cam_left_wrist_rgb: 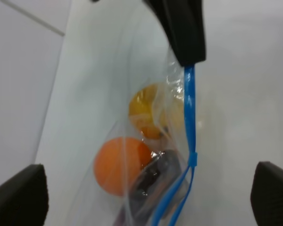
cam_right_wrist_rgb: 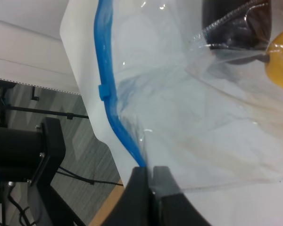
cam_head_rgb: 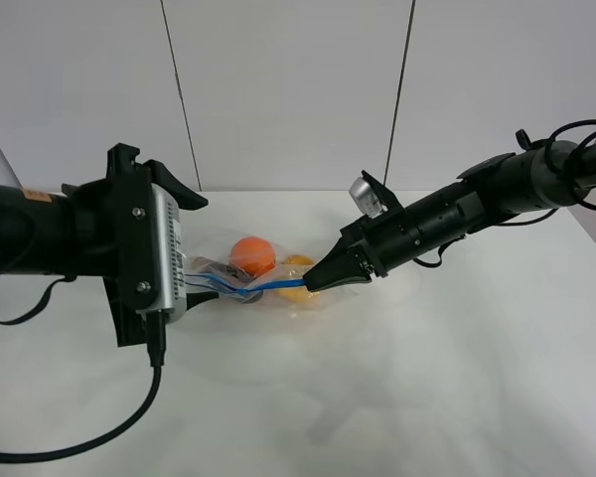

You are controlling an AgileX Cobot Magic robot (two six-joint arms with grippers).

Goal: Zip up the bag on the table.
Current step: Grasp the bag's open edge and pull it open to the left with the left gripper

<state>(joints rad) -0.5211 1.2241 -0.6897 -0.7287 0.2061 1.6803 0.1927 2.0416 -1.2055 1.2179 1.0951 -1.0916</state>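
The bag needs to be zipped up. My left gripper should next grab the blue zip strip by its small tab (cam_head_rgb: 242, 292) (cam_left_wrist_rgb: 193, 159).
The clear bag (cam_head_rgb: 253, 268) lies on the white table (cam_head_rgb: 427, 378) between my two grippers. An orange fruit (cam_head_rgb: 251, 254), a yellow one (cam_head_rgb: 298, 270) and a dark purple one (cam_left_wrist_rgb: 153, 181) show through it. My right gripper (cam_head_rgb: 318, 281) is shut on one end of the blue zip strip (cam_head_rgb: 278, 283); the pinch also shows in the right wrist view (cam_right_wrist_rgb: 151, 181). A small tab (cam_left_wrist_rgb: 193, 160) sits on the strip (cam_left_wrist_rgb: 190, 108). Past the tab the strip splits into two lines toward my left gripper (cam_left_wrist_rgb: 146, 188). That gripper's fingers (cam_left_wrist_rgb: 19, 195) stand wide apart either side of the bag (cam_left_wrist_rgb: 146, 141).
A black cable (cam_head_rgb: 129, 417) hangs from the left arm over the table's front left. White wall panels (cam_head_rgb: 288, 89) stand behind the table. In the right wrist view the table's edge (cam_right_wrist_rgb: 78, 80) shows, with grey floor and a black stand (cam_right_wrist_rgb: 42, 155) beyond it.
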